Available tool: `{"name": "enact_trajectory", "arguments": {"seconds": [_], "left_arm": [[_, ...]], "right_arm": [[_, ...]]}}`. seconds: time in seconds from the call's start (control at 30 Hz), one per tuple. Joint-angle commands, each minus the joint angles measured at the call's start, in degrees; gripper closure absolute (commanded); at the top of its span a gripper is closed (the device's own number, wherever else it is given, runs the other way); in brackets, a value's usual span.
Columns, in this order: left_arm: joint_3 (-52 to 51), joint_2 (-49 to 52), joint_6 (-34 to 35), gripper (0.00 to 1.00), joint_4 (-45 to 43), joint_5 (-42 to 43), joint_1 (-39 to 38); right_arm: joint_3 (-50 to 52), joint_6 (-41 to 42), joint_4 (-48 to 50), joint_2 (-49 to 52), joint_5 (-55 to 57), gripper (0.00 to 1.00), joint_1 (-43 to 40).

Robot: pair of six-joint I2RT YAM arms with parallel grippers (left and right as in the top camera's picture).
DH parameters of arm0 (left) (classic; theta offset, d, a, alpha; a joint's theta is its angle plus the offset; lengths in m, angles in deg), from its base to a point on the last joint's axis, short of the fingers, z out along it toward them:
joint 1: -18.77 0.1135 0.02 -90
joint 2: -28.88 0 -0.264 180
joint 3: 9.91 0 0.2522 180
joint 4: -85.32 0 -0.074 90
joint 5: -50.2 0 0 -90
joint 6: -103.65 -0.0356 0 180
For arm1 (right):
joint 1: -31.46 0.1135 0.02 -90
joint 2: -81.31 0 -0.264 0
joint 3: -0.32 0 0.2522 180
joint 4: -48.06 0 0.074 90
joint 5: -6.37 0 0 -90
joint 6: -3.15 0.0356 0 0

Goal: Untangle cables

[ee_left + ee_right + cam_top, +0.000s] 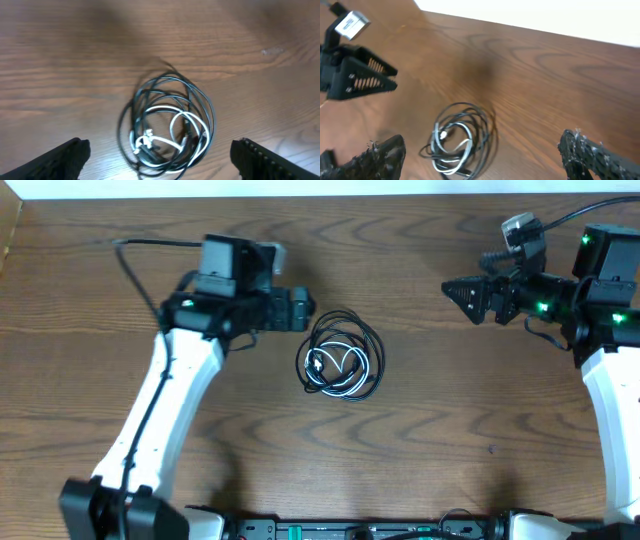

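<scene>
I need to pick up a black cord at the coil's far outer edge (pixel 343 313) (pixel 173 74) with my left gripper, so the other loops stay free to untangle.
The cables (pixel 341 358) lie in one tangled coil at the table's middle: thin black cords looped around a shorter white one. The coil also shows in the left wrist view (pixel 167 124) and in the right wrist view (pixel 460 140). My left gripper (pixel 298 310) is open, just left of and a little behind the coil, above the table, holding nothing; its fingers (pixel 160 160) straddle the coil's near part in its own view. My right gripper (pixel 462 295) is open and empty, far to the right of the coil; its fingers (pixel 482 157) show wide apart.
The wooden table (pixel 440 430) has its far edge near the top of the overhead view. The left arm's camera and finger (pixel 355 70) show at the upper left of the right wrist view. Thick black robot wires (pixel 150 250) run at the back left.
</scene>
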Motion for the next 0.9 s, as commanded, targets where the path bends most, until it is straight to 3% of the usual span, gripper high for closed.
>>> {"name": "enact_trajectory", "arguments": {"seconds": [0.0,0.53,0.67,0.87], "left_arm": [[1.6,4.6,8.1,0.08,-0.9,-1.7,-3.1],[1.5,16.5,5.6,0.16,-6.0,-11.3,-5.5],[1.5,20.1,5.6,0.23,-7.1,-8.9,-5.5],[1.5,24.0,5.6,0.44,-7.4,-8.4,-5.5]], "right_arm": [[-1.1,3.5,0.2,2.2,4.6,0.11,0.2],[-1.1,4.3,0.6,8.2,4.6,0.14,4.2],[-1.1,4.3,0.8,8.2,4.6,0.14,5.3],[-1.1,4.3,1.0,8.2,4.7,0.15,5.3]]}}
